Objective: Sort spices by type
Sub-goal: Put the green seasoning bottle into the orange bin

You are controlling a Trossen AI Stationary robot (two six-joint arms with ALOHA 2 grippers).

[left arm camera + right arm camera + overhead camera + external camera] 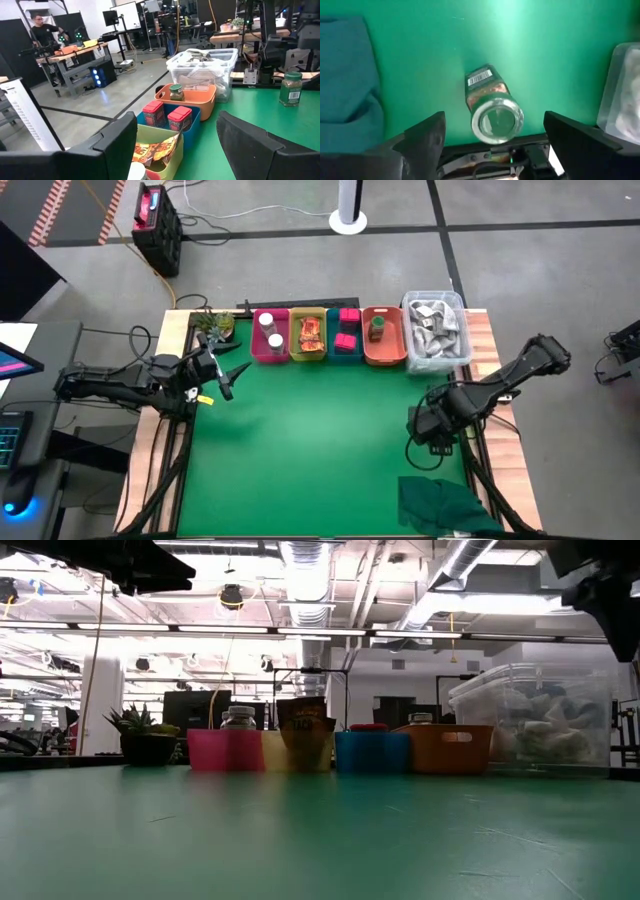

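The green-lidded spice jar needs to be sorted into the orange bin, so my right gripper should grab it by its glass body below the lid (488, 88).
A green-lidded spice jar (492, 107) with a barcode label stands upright on the green table near its right edge; it also shows in the left wrist view (291, 89). My right gripper (432, 430) hovers above it, open, its fingers (422, 137) wide on either side without touching. In the high view the gripper hides the jar. My left gripper (228, 378) is open and empty at the table's far left, facing the bins. White-capped jars lie in the pink bin (270, 348), orange packets in the yellow bin (308, 352), pink boxes in the blue bin (345, 352), and a green-lidded jar in the orange bin (382, 352).
The four bins stand in a row along the far edge, with a clear plastic tub (437, 330) of oddments to their right. A potted plant (215, 325) sits at the far left corner. A folded green cloth (445, 502) lies at the near right.
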